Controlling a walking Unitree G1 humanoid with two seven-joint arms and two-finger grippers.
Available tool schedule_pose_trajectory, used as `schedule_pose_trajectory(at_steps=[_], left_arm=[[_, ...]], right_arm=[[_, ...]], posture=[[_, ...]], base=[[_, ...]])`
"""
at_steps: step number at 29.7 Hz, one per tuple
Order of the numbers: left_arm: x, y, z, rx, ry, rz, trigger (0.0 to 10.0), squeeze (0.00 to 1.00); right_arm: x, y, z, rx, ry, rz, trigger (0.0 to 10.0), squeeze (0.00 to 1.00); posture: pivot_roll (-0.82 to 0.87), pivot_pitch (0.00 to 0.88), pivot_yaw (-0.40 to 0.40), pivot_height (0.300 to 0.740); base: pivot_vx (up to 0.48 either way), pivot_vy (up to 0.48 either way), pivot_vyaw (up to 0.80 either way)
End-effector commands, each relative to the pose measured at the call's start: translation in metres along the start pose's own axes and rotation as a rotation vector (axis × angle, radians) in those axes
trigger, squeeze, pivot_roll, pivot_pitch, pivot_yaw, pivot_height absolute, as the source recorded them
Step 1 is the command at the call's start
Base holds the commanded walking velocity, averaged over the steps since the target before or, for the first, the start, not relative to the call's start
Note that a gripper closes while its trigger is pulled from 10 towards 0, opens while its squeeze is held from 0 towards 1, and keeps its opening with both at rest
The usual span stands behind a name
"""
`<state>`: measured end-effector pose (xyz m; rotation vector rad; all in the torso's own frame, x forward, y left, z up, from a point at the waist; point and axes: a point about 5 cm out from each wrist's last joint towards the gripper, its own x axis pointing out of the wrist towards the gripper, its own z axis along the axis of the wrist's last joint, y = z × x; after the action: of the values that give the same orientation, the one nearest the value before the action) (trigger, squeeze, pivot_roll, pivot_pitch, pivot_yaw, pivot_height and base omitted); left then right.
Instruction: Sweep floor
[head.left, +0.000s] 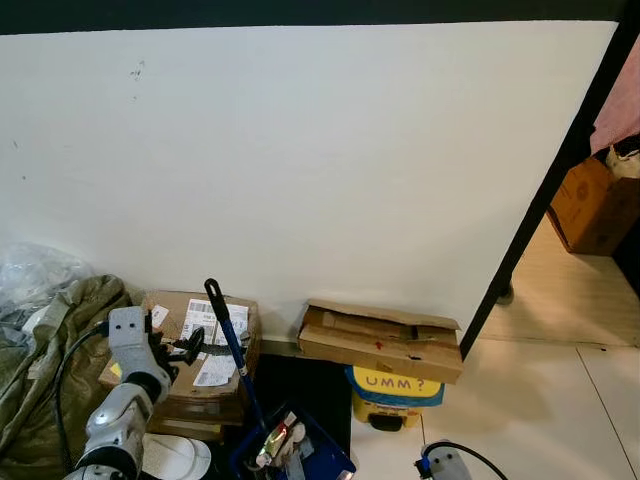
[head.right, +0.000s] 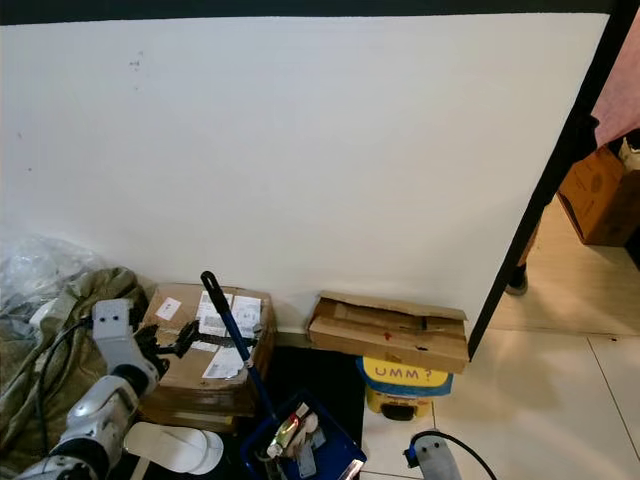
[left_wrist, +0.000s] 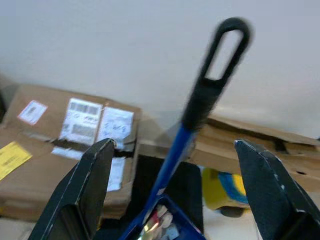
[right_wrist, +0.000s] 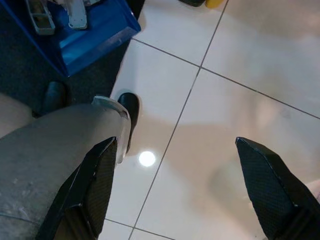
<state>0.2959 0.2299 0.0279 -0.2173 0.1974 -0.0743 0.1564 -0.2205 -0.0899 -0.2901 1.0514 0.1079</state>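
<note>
I will take hold of the dustpan with my left gripper next, by the black grip atop its upright handle (head.left: 218, 301), while loose litter (head.left: 284, 441) lies in the open pan.
A blue dustpan (head.left: 305, 455) holding bits of litter stands on a dark mat by the wall. Its long blue handle (head.left: 236, 352) leans up to a black loop grip (left_wrist: 220, 55). My left gripper (head.left: 190, 347) is open just left of the handle, at mid height and not touching it. In the left wrist view the handle (left_wrist: 172, 155) stands ahead between the two fingers (left_wrist: 85, 190). My right gripper (right_wrist: 176, 142) is open, pointing down at the tile floor (right_wrist: 240, 80), with the dustpan (right_wrist: 95, 25) off to one side.
Labelled cardboard boxes (head.left: 190, 325) lie behind the handle. Flattened cardboard (head.left: 380, 340) rests on a yellow and blue container (head.left: 395, 390). An olive bag (head.left: 45, 365) lies at the left. The white partition's black edge ends on the right, with floor beyond. A grey leg (right_wrist: 45, 160) stands near my right gripper.
</note>
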Motion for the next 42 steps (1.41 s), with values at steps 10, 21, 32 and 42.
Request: schedule_pose_trajectory(at_steps=[10, 21, 32, 42], left_arm=[[0.014, -0.006, 0.026, 0.067, -0.088, -0.015, 10.0, 0.00], [0.019, 0.000, 0.049, 0.115, -0.170, 0.003, 10.0, 0.00], [0.024, 0.004, 0.069, 0.128, -0.218, 0.023, 10.0, 0.00], [0.033, 0.003, 0.098, 0.138, -0.290, 0.010, 10.0, 0.00]], right_arm=[[-0.004, -0.010, -0.007, -0.010, -0.026, -0.007, 10.0, 0.00], [-0.007, -0.027, -0.001, -0.023, -0.096, -0.018, 10.0, 0.00], [-0.013, -0.032, -0.006, -0.034, -0.165, 0.000, 10.0, 0.00], [-0.016, -0.028, -0.012, -0.049, -0.190, 0.024, 10.0, 0.00]], posture=[[-0.20, 0.206, 0.014, 0.740], [-0.25, 0.283, -0.009, 0.740], [-0.30, 0.357, -0.031, 0.740], [-0.33, 0.397, -0.045, 0.740]], base=[[0.000, 0.000, 0.00], [0.000, 0.000, 0.00], [0.000, 0.000, 0.00], [0.000, 0.000, 0.00]])
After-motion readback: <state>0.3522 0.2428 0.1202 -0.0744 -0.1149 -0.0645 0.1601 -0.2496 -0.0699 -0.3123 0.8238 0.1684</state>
